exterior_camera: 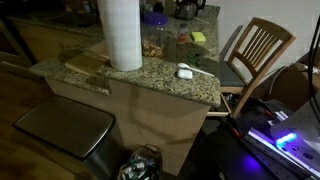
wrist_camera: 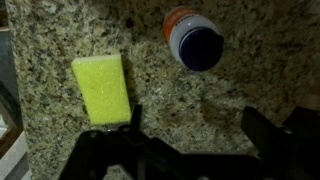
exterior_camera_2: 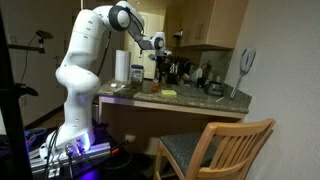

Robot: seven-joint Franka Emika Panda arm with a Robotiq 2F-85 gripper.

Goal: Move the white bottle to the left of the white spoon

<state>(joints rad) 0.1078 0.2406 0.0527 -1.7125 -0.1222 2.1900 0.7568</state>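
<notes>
I should grab the white bottle from above by its dark-topped end next. Its base then stays free to stand upright beside the white spoon.
In the wrist view the white bottle [wrist_camera: 193,42] is seen from above: a whitish body with a reddish part and a dark round top, standing on the granite counter. My gripper [wrist_camera: 197,125] is open and empty, its dark fingers hanging above bare counter below the bottle in the picture. In an exterior view my gripper [exterior_camera_2: 160,45] is high above the counter. The white spoon [exterior_camera: 184,71] lies near the counter's front edge, its thin handle pointing right. It is out of the wrist view. The bottle [exterior_camera: 182,40] appears small, farther back on the counter.
A yellow sponge block [wrist_camera: 102,88] lies beside the bottle; it also shows in both exterior views [exterior_camera: 198,37] [exterior_camera_2: 170,93]. A big paper towel roll [exterior_camera: 120,35] stands beside a wooden board. A wooden chair [exterior_camera: 258,50] and a metal bin [exterior_camera: 62,128] stand by the counter.
</notes>
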